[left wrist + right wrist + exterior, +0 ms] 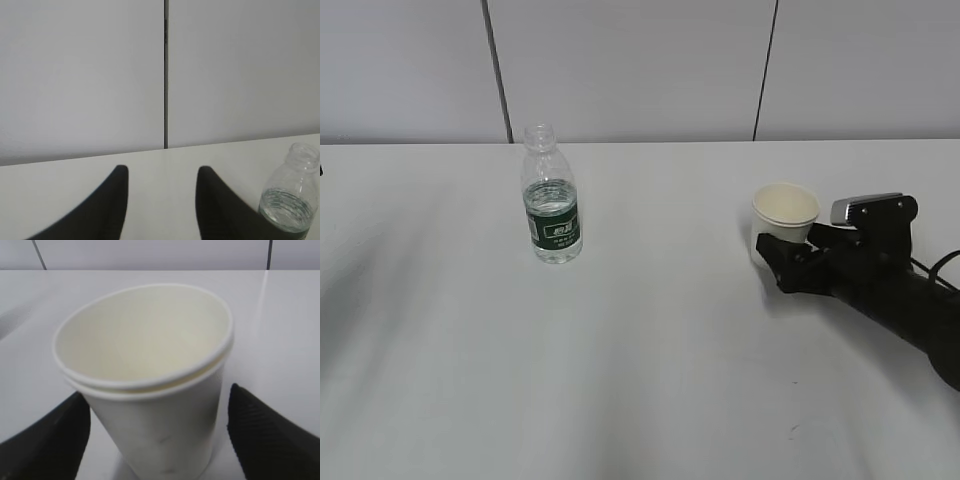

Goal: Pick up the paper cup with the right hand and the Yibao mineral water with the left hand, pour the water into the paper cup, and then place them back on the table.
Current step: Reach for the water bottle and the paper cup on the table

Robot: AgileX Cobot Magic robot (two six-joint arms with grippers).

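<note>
I need to grab the paper cup by its lower side [761, 243] with my right gripper next, so that the cup stays steady for the water [552, 205].
The paper cup [785, 208] stands upright on the white table [640, 360] at the right, white with a cream inside. My right gripper [780, 250] is open with one finger on each side of the cup's lower wall; the right wrist view shows the cup [150, 365] between the fingers [260, 430], with a gap on the right side. The Yibao mineral water [552, 205], clear with a green label and no cap, stands left of centre. My left gripper [162, 172] is open and empty; the bottle [292, 195] is to its right. The left arm is outside the exterior view.
A grey panelled wall with dark seams [498, 70] runs behind the table's far edge. A tiny dark mark [792, 430] lies on the table near the front right. Bare tabletop lies between the bottle and the cup.
</note>
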